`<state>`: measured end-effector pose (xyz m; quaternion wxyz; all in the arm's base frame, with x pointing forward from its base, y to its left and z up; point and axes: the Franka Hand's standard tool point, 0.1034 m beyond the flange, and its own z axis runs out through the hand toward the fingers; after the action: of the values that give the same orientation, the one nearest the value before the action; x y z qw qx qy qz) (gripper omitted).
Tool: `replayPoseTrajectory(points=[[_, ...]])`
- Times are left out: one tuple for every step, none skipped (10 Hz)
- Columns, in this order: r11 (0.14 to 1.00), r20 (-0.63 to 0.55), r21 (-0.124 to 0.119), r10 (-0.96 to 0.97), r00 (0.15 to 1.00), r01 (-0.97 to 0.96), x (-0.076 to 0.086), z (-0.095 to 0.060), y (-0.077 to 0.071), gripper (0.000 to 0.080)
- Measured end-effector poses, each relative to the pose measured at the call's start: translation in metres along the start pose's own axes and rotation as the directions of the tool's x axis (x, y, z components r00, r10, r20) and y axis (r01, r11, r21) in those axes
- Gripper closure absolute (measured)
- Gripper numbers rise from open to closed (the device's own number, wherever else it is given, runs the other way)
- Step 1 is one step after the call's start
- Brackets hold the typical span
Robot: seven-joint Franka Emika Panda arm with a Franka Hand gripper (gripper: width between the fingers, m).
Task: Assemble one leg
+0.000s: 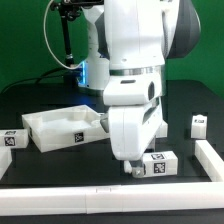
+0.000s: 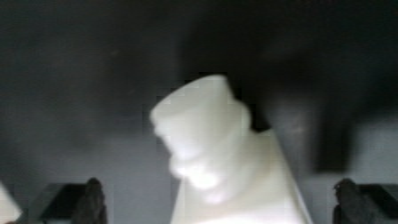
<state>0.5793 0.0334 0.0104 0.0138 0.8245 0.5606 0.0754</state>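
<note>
The sides of the white leg stand between my gripper's low fingers, so it is time to close, as closing now would catch the leg.
A white leg [image 1: 158, 164] with black-and-white tags lies on the black table near the front, at the exterior view's right. My gripper [image 1: 133, 168] is lowered right at its left end, almost on the table. In the wrist view the leg [image 2: 222, 140] is a blurred white block between my two dark fingers [image 2: 80, 200], with a gap on each side. My gripper [image 2: 222, 205] is open and touches nothing that I can see. The large white tray-like top [image 1: 62, 127] lies to the left, behind the gripper.
A second leg [image 1: 12, 139] lies at the far left and a third leg [image 1: 198, 125] at the right. A white bar [image 1: 100, 192] runs along the front edge, and another white bar [image 1: 211, 158] runs along the right side.
</note>
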Motion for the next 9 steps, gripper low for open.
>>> replayPoseTrajectory(points=[[1.0,0.0,0.0,0.016,1.0,-0.016,0.0009,0.0,-0.0004,0.0151],[1.0,0.001,0.0,0.016,1.0,-0.016,-0.0001,0.0,0.0,0.0151],[1.0,0.001,0.0,0.016,1.0,-0.016,-0.0005,0.0002,0.0,0.0151],[1.0,0.001,0.0,0.016,1.0,-0.016,-0.0007,0.0003,0.0,0.0151],[1.0,0.001,0.001,0.017,1.0,-0.017,-0.0008,0.0003,-0.0001,0.028],[1.0,0.002,0.001,0.017,1.0,-0.017,-0.001,0.0005,-0.0001,0.042],[1.0,0.002,0.001,0.017,1.0,-0.017,-0.001,0.0004,-0.0001,0.0482],[1.0,0.002,0.001,0.017,1.0,-0.017,-0.0013,0.0004,0.0,0.0482],[1.0,0.002,0.0,0.015,1.0,-0.015,-0.0038,0.0002,0.0007,0.0482]])
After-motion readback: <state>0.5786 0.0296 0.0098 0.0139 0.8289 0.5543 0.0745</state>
